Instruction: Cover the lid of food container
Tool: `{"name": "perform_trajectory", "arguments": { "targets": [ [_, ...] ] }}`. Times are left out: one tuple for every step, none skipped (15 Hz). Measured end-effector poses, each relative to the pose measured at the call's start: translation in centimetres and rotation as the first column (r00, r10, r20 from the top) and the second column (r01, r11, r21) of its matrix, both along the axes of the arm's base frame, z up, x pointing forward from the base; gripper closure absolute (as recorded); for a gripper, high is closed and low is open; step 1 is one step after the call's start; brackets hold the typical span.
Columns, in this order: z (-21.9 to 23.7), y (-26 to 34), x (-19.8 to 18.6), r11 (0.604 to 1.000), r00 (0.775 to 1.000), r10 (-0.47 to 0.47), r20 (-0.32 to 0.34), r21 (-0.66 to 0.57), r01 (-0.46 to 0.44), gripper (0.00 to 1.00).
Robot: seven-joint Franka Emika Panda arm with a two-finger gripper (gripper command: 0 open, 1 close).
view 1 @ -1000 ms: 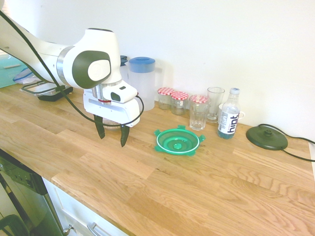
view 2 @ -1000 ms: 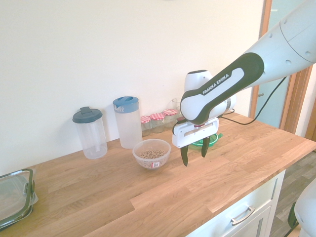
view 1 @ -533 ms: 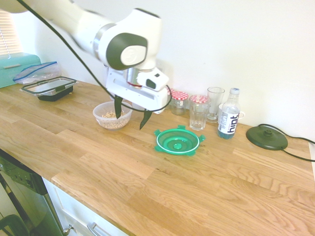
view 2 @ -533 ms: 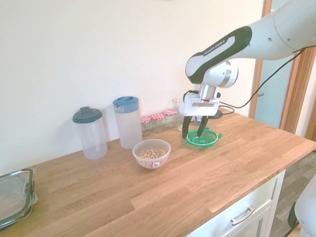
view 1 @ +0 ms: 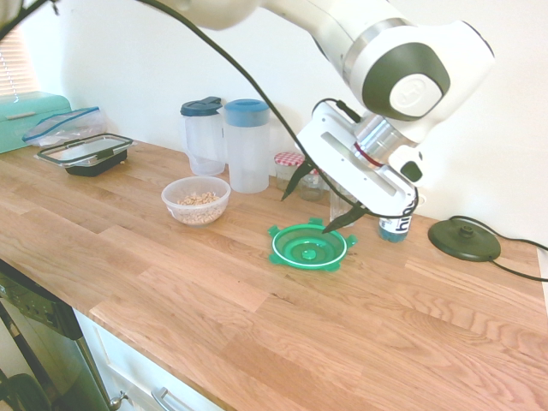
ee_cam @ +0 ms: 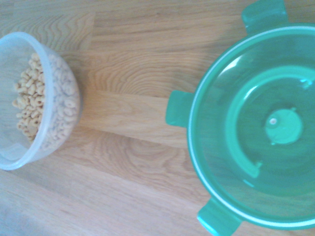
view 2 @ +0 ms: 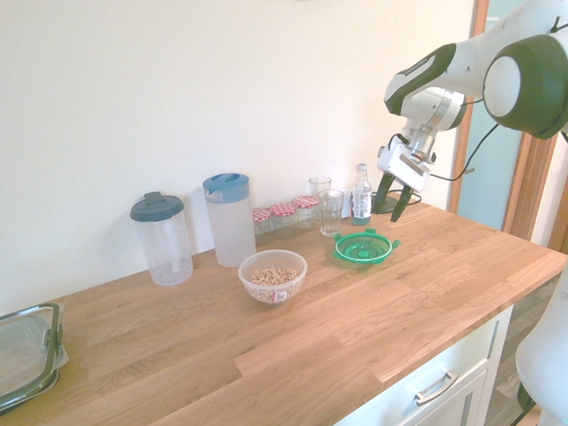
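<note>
The lid's round disc is wider than my open fingers, so my gripper will next pinch the lid by its thin outer rim. The lid will then cover the food container.
The green round lid lies on the wooden counter with its inner side up, clip tabs sticking out. The food container, a small clear bowl of beige cereal, stands uncovered to its left, a hand's width away. My gripper hangs tilted just above the lid's far edge, open with nothing between its fingers. From the other side the gripper is above and beyond the lid, far from the bowl. The wrist view shows the lid and the bowl side by side.
Along the wall stand a dark-lidded jug, a blue-lidded pitcher, red-checked jars, a glass and a water bottle. A dark disc with a cord lies at the right. A rectangular black-rimmed container sits far left.
The arm has swung from in front of the bowl, past it, to above the lid's far side near the bottle. The gripper rose, tilted and stayed open. Lid and bowl have not moved.
</note>
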State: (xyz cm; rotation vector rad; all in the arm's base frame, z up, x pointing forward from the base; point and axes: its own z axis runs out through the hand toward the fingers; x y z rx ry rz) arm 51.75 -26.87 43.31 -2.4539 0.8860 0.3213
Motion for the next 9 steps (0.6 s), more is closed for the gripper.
{"name": "perform_trajectory", "arguments": {
  "targets": [
    [-0.8, -1.3, 0.5, 1.0, 1.0, 0.001, -0.009, 0.004, -0.001, 0.0],
    [-1.2, -2.9, 0.8, 1.0, 1.0, 0.002, -0.017, 0.007, -0.002, 0.0],
    [-1.6, -4.6, 1.0, 1.0, 1.0, 0.001, -0.018, 0.006, -0.001, 0.0],
    [-2.2, -6.4, 1.0, 1.0, 1.0, -0.005, -0.018, 0.008, 0.005, 0.0],
    [-2.8, -7.6, 1.3, 1.0, 1.0, -0.007, -0.019, 0.012, 0.007, 0.0],
    [-3.7, -8.1, 1.8, 1.0, 1.0, -0.001, -0.021, 0.021, 0.001, 0.0],
    [-4.7, -8.1, 2.4, 0.999, 1.0, 0.008, -0.024, 0.039, -0.007, 0.0],
    [-6.0, -7.4, 3.3, 0.998, 1.0, 0.016, -0.023, 0.068, -0.015, 0.0],
    [-7.7, -6.2, 4.4, 0.994, 0.999, 0.03, -0.025, 0.101, -0.027, 0.0]
  ]
}}
